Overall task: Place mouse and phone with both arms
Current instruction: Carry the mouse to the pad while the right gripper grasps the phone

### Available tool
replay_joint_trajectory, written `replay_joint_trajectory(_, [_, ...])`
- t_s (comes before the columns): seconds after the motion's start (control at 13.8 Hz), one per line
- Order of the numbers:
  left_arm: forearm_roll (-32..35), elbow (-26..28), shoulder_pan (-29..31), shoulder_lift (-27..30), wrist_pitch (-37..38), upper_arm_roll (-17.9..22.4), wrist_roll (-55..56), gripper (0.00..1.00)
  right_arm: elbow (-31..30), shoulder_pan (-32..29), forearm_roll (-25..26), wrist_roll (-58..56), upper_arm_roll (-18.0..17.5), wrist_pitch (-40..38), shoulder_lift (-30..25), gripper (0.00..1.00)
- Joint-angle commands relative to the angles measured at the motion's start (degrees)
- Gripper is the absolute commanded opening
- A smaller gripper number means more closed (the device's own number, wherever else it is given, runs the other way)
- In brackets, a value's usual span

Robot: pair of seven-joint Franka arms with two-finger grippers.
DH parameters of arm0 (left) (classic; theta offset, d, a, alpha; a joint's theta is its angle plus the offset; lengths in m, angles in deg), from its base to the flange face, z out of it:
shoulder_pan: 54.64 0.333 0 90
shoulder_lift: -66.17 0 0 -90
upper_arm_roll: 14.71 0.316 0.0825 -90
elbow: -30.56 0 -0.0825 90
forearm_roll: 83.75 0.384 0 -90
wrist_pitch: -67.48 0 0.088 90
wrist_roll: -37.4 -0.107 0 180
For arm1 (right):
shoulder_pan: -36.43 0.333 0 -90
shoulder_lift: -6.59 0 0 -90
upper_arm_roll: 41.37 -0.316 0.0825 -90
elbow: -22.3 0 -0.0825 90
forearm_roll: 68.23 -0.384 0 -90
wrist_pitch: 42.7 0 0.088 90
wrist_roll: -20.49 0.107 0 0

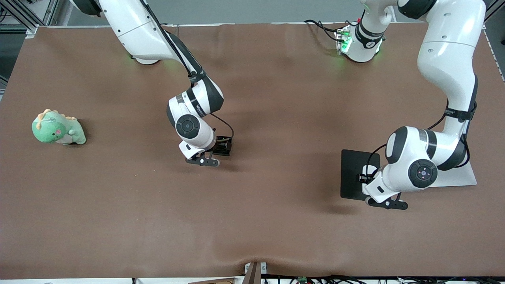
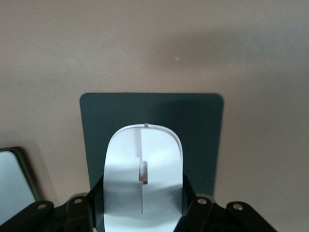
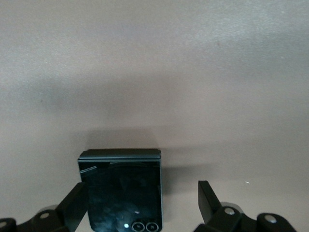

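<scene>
My right gripper should place the black phone [image 3: 123,193], grabbing its side edges next.
The white mouse [image 2: 143,164] sits between the fingers of my left gripper [image 2: 143,205], which press on both of its sides. It is over the matte black pad [image 2: 203,125]. In the front view the left gripper [image 1: 366,176] and the mouse [image 1: 369,170] are over the pad [image 1: 352,173], toward the left arm's end of the table. The black phone [image 3: 123,193] lies flat on the brown table. My right gripper [image 3: 140,205] is open above it, both fingers apart from it. The front view shows the right gripper [image 1: 221,148] low at mid-table.
A green dinosaur plush [image 1: 58,128] lies toward the right arm's end of the table. A closed silver laptop [image 1: 459,177] lies beside the pad under the left arm; its dark-rimmed corner shows in the left wrist view [image 2: 12,183].
</scene>
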Motion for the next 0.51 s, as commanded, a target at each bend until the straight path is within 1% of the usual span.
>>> replay_joint_trajectory(0.0, [0.5, 2.9, 1.4, -0.6, -3.8, -1.0, -1.8, 0.18, -0.3, 1.4, -1.3, 1.3, 0.5, 1.6, 0.4, 1.0])
replay_joint_trajectory(0.07, [0.5, 2.8, 1.5, -1.1, -4.1, -1.0, -1.8, 0.2, -0.3, 1.9, -1.3, 1.6, 0.6, 1.8, 0.7, 1.0])
replay_joint_trajectory(0.15, [0.5, 2.7, 1.4, -1.8, -4.3, -0.9, -1.7, 0.25, -0.4, 2.1, -1.2, 1.6, 0.7, 1.9, 0.8, 1.0])
replay_joint_trajectory(0.29, [0.0, 2.7, 1.3, -2.5, -5.9, -0.9, -1.1, 0.32, -0.3, 2.3, -1.2, 1.8, 0.7, 2.0, 1.1, 1.0])
replay_joint_trajectory(0.44, [-1.5, 2.7, 1.3, -3.3, -8.4, -0.9, -0.6, 0.45, -0.4, 2.7, -1.1, 2.5, 0.8, 2.8, 1.4, 1.0])
